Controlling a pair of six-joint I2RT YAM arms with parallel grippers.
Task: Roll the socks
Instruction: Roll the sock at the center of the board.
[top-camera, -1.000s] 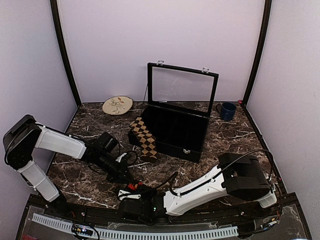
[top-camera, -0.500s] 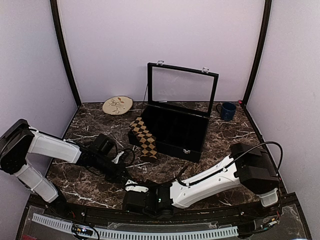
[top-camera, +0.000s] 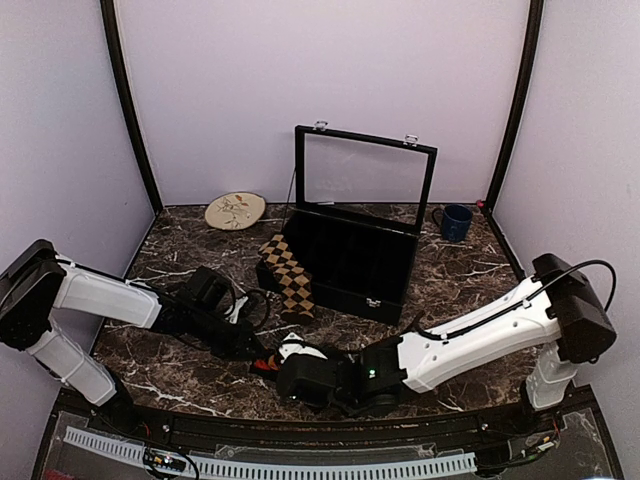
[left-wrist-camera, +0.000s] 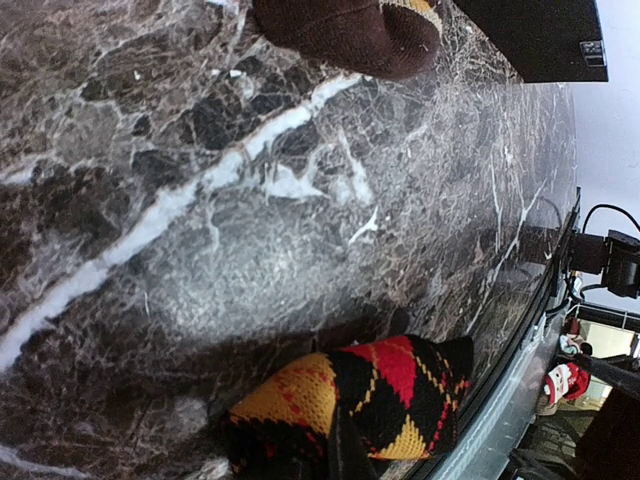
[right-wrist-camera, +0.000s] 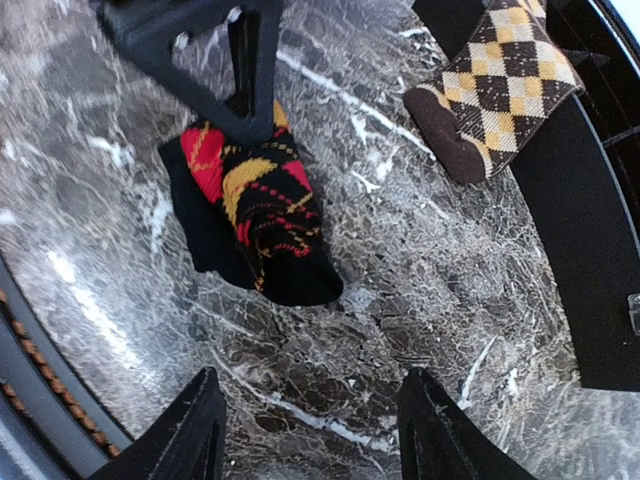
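Observation:
The right gripper grabs the red sock's patterned part next, opposite my left gripper. Then I carry the roll into the open case.
The red, orange and black sock (right-wrist-camera: 250, 205) lies bunched on the marble near the front edge, also seen in the left wrist view (left-wrist-camera: 370, 395) and as a sliver from above (top-camera: 263, 364). My left gripper (right-wrist-camera: 250, 105) is shut on its far end; one dark finger (left-wrist-camera: 345, 450) presses into the knit. My right gripper (right-wrist-camera: 315, 440) stands open just short of the sock's black toe, nothing between its fingers (right-wrist-camera: 190, 435). The tan-brown and black sock (top-camera: 288, 275) hangs over the case's front-left corner, its dark toe (right-wrist-camera: 445, 140) on the marble.
The black glass-lidded case (top-camera: 350, 260) stands open at mid-table, its wall (right-wrist-camera: 590, 250) close on the right of the socks. A patterned plate (top-camera: 235, 210) sits back left, a blue mug (top-camera: 455, 222) back right. The table's front rail (left-wrist-camera: 500, 410) runs right beside the red sock.
My right gripper has opened and let go of the red sock, backing off to the right as its arm swung outward. The left gripper stays shut on the sock.

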